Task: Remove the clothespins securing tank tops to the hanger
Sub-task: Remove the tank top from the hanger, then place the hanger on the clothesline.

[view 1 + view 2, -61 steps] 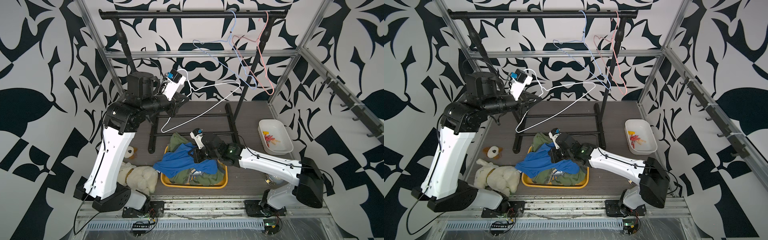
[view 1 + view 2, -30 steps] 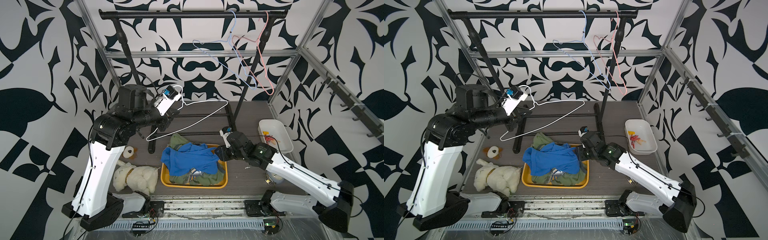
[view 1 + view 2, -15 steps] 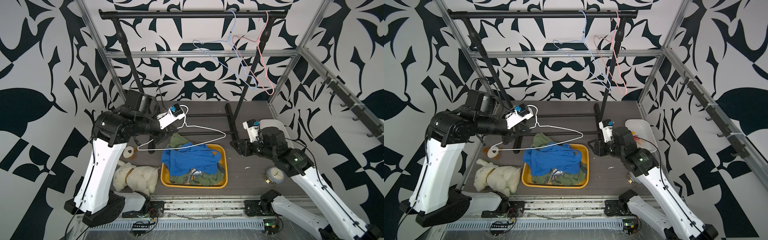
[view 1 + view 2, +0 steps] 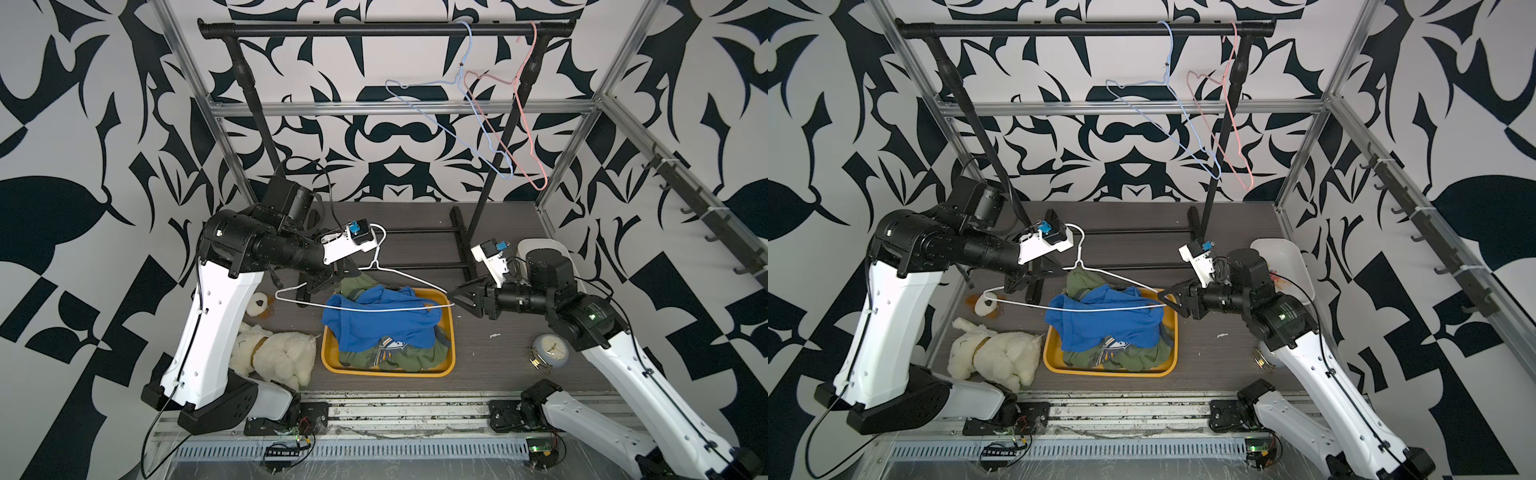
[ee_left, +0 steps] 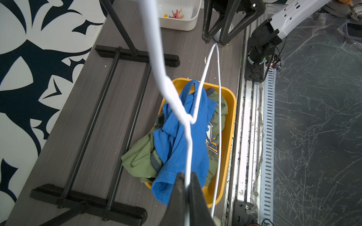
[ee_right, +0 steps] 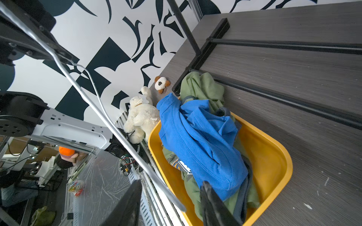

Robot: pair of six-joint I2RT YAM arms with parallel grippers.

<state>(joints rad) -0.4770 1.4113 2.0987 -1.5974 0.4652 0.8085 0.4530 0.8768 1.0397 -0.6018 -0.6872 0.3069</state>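
The bare white hanger (image 4: 374, 309) has a loose end, and my right gripper will grab it there. The hanger's hook then stays free to hang on the bar.
My left gripper (image 4: 328, 276) (image 5: 187, 176) is shut on the wire of a bare white hanger (image 4: 374, 309) (image 5: 188, 140), which hangs level just above the yellow tray (image 4: 451, 332) (image 6: 270, 156). A bright blue tank top (image 4: 382, 322) (image 6: 201, 137) lies crumpled in the tray on top of olive green ones (image 4: 411, 357) (image 5: 141, 156). My right gripper (image 4: 455, 296) (image 6: 172, 183) is open, and the hanger's right end sits between its fingers without touching them. Several clothespins (image 5: 175, 14) lie in a white bin (image 5: 182, 23).
A white plush dog (image 4: 272, 353) and a small plush head (image 4: 261, 302) lie left of the tray. A small clock (image 4: 549, 351) stands under my right arm. Behind the tray is the black rack base (image 4: 419, 266). A blue hanger (image 4: 457, 124) and a pink hanger (image 4: 523, 137) hang on the rail.
My left arm has lowered the white hanger from over the rack base to just above the tray. My right arm has drawn back from the tray, and its gripper now stands at the hanger's right end.
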